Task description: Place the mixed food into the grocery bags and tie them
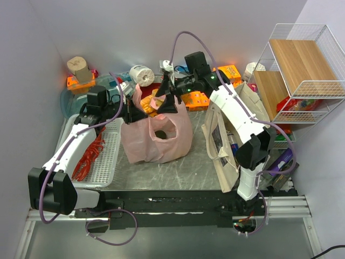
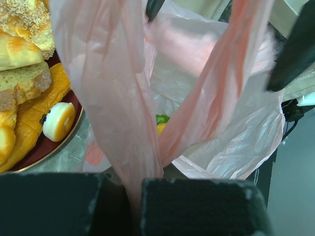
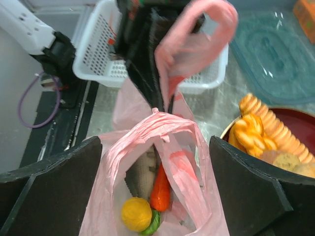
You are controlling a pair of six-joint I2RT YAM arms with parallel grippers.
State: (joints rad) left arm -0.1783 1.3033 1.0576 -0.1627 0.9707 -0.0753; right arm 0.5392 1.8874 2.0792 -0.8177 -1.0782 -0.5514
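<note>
My open fingers are level with the sides of the pink handle, so it is time for my right gripper to close on the handle's gathered parts now.
The pink plastic grocery bag (image 1: 156, 136) stands mid-table. My left gripper (image 2: 133, 186) is shut on one of its loop handles (image 2: 113, 98), pulling it up and to the left; in the top view this gripper (image 1: 135, 112) sits at the bag's upper left. My right gripper (image 3: 155, 142) is open and straddles the other handle (image 3: 167, 127) without pinching it, at the bag's top (image 1: 168, 101). Inside the bag lie a yellow lemon (image 3: 136, 214) and a red pepper (image 3: 161, 189) with something green beside them. The beige canvas tote (image 1: 223, 145) stands to the right.
A dark red plate (image 2: 59, 137) of breads sits just behind the bag. A white basket (image 1: 105, 156) holding a red lobster (image 1: 89, 156) is on the left. A wire shelf (image 1: 302, 70) fills the right back corner, with clutter along the back wall.
</note>
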